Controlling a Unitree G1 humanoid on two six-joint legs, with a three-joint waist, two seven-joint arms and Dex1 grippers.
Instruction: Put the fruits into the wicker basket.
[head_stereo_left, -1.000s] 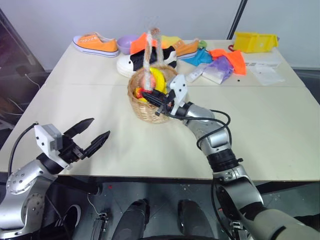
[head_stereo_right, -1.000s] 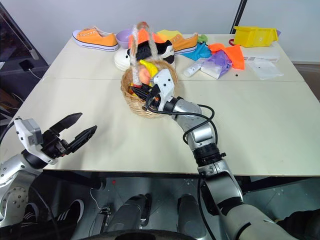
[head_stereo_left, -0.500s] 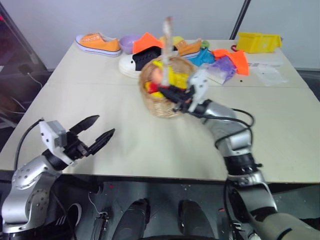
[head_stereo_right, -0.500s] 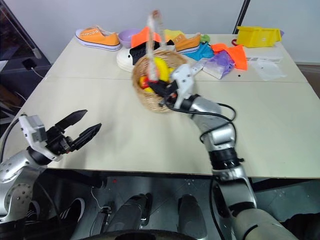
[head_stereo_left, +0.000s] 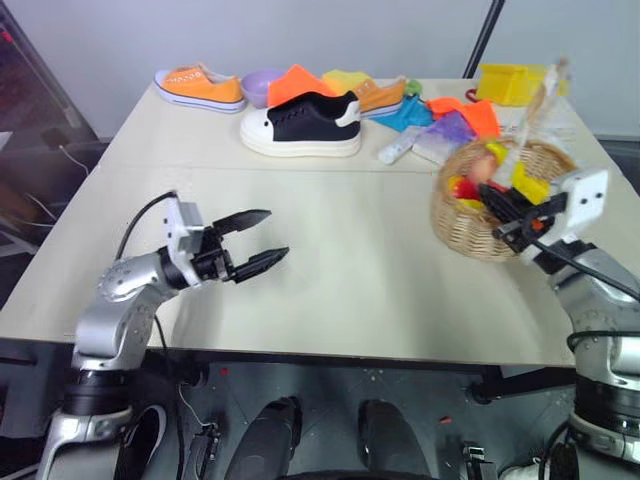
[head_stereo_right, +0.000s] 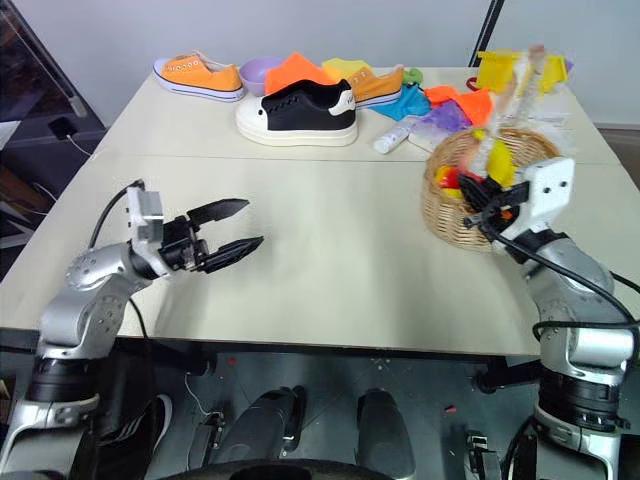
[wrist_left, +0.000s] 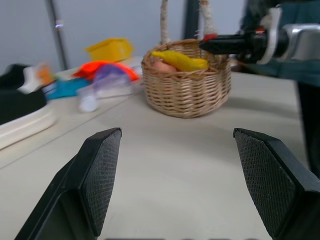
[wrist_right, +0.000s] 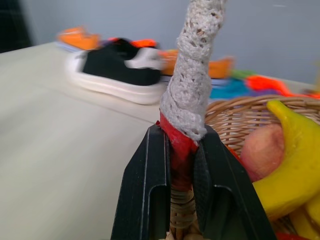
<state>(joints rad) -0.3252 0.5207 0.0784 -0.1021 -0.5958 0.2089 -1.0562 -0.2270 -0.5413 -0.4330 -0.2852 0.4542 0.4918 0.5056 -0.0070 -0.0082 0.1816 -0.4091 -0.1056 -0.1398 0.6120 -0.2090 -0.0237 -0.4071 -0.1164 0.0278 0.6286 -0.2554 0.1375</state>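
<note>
My right gripper needs to move the basket about 7 cm to the right, toward the tabletop's bare side strip (head_stereo_left: 548, 325), before it lets go, because the wicker basket's base (head_stereo_left: 478, 250) is still short of that strip.
The wicker basket (head_stereo_left: 478, 210) is at the right side of the table, its tall handle (wrist_right: 192, 95) blurred. Inside it lie the yellow banana (wrist_left: 181, 60) and the pink-red peach (wrist_right: 262, 150). My right gripper (wrist_right: 182, 131) is shut on the red-wrapped foot of the handle, at the basket's near rim; it also shows as the right gripper (head_stereo_right: 482, 196). My left gripper (head_stereo_left: 275, 233) hovers open over the table's left front, empty and pointing across at the basket, which is far from it.
A black and white sneaker (head_stereo_left: 300, 125) lies at the middle back. Behind it are an orange sneaker (head_stereo_left: 198, 88), a purple bowl (head_stereo_left: 262, 85) and coloured cloths (head_stereo_left: 455, 115), and to its right a white bottle (head_stereo_left: 398, 150) and a yellow bin (head_stereo_left: 510, 82).
My right gripper has swept the basket, with the fruits in it, from the table's middle to the right side. My left gripper has risen and swung inward, still open.
</note>
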